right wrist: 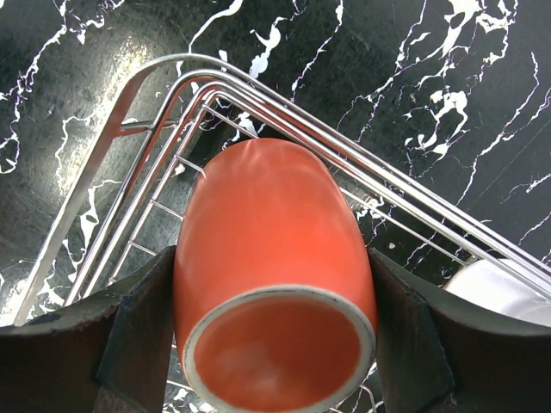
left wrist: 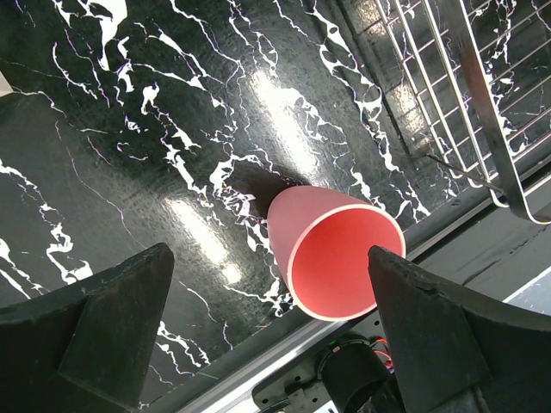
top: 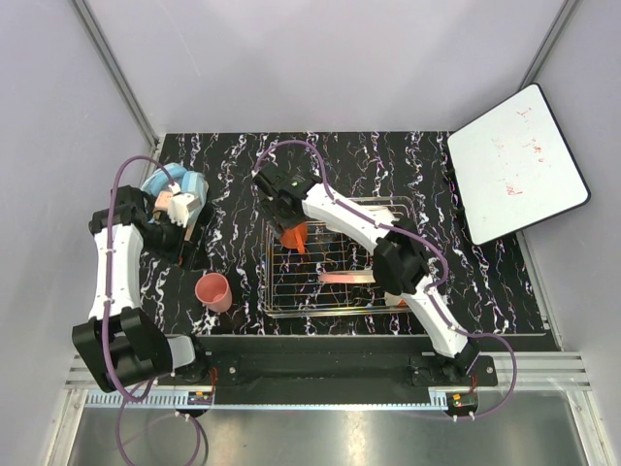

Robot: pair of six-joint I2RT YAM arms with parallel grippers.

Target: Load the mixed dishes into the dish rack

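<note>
The pink cup (top: 213,291) has to go into the dish rack (top: 335,291), so I need to pinch the cup's rim with my left gripper next.
The dish rack (top: 335,291) is a chrome wire basket in the middle of the black marbled table. My right gripper (top: 291,225) is shut on an orange-red mug (top: 296,237), which it holds over the rack's far left corner. In the right wrist view the mug (right wrist: 267,232) lies base towards the camera between both fingers (right wrist: 138,335), above the rack's rim (right wrist: 284,107). A pink cup (top: 213,291) stands upright on the table left of the rack. My left gripper (top: 186,245) hangs open above the pink cup (left wrist: 340,258) without touching it. A salmon-pink plate (top: 344,278) is in the rack.
A light blue round tub (top: 179,184) sits at the far left, partly under the left wrist. A white board (top: 514,175) with red scribbles lies at the back right. A white dish edge (right wrist: 508,292) shows inside the rack. The rack's corner (left wrist: 448,95) lies right of the cup.
</note>
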